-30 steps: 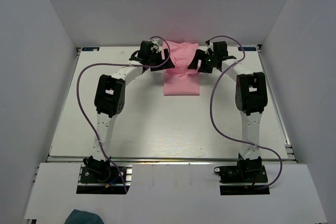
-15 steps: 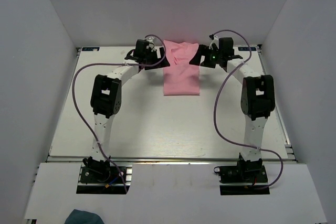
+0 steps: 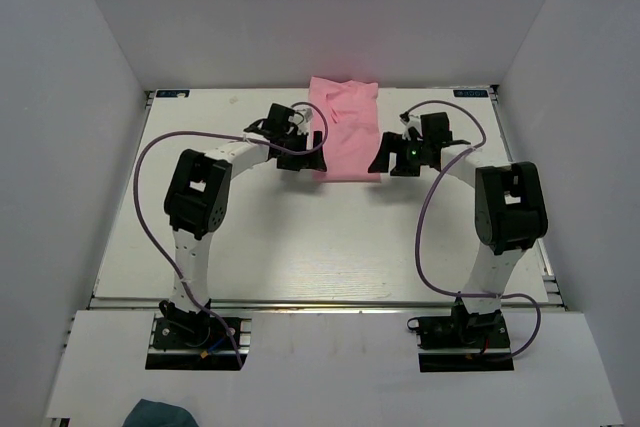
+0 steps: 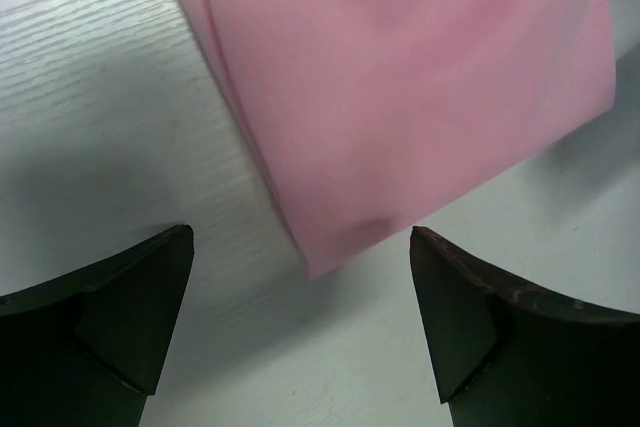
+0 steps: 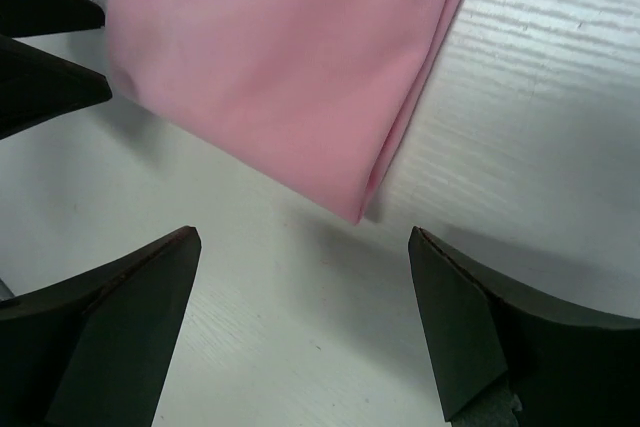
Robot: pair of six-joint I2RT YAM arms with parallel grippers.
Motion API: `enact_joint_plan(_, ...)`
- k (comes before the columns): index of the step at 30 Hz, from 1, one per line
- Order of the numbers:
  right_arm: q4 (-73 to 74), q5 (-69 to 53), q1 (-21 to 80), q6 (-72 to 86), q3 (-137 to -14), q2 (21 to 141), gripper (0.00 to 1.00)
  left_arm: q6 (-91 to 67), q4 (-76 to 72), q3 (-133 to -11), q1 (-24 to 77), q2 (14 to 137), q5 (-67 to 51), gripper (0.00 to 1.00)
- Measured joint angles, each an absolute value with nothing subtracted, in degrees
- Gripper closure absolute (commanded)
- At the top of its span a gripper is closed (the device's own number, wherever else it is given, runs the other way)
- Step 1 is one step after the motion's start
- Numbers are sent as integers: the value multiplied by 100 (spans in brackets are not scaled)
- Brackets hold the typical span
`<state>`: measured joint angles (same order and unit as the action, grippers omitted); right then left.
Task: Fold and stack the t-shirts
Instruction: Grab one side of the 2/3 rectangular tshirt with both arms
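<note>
My left gripper should next grab the light pink t-shirt's near corner, opposite my right gripper's corner, to fold its near edge over.
A light pink t-shirt (image 3: pixel 345 132), folded into a long narrow strip, lies flat at the back middle of the table, and its far end is rumpled against the back wall. My left gripper (image 3: pixel 314 155) is open and empty at the strip's near left corner. The left wrist view shows that corner (image 4: pixel 330 237) between and just ahead of the fingertips (image 4: pixel 135 312), with the gripper (image 4: pixel 300 317) over bare table. My right gripper (image 3: pixel 381 160) is open and empty at the near right corner (image 5: pixel 355 202), which lies just ahead of the gripper (image 5: pixel 305 322) in the right wrist view.
A white wooden table (image 3: pixel 320 247) sits between white walls. A dark teal cloth (image 3: pixel 160 414) lies off the table at the bottom left. The left gripper's fingers (image 5: pixel 45 47) show in the right wrist view, across the shirt.
Both grippers have moved from the shirt's far end toward me, to its near corners. The far end now lies uncovered. The shirt has stayed in place.
</note>
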<state>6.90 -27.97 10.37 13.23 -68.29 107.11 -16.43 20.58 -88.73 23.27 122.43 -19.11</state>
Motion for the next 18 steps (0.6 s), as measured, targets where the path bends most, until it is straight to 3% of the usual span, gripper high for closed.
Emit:
enact_joint_plan(5, 646, -3017, 1037, 1350, -6748, 10779, 10, -1590, 2032, -8790, 2456, 12234, -1997, 8)
enact_joint_plan(8, 534, -3092, 1037, 1378, -6748, 10899, 16, -1594, 1942, -8711, 2512, 12221, -1994, 19)
enact_joint_plan(9, 493, -3120, 1037, 1400, -6751, 10969, 18, -1597, 1920, -8691, 2526, 12215, -1990, 30)
enact_joint_plan(11, 432, -3162, 1037, 1452, -6759, 11124, 22, -1610, 1940, -8672, 2547, 12217, -1986, 34)
enact_joint_plan(13, 344, -3315, 1037, 1498, -6807, 11288, 35, -1599, 1957, -8663, 2563, 12223, -1992, 50)
enact_joint_plan(14, 303, -3288, 1037, 1518, -6840, 11340, 44, -1599, 1977, -8663, 2567, 12228, -1997, 53)
enact_joint_plan(16, 272, -3310, 1037, 1522, -6899, 11467, 74, -1601, 2021, -8663, 2569, 12252, -1997, 65)
enact_joint_plan(18, 279, -3328, 1037, 1568, -6923, 11585, 89, -1570, 2078, -8663, 2587, 12265, -1994, 77)
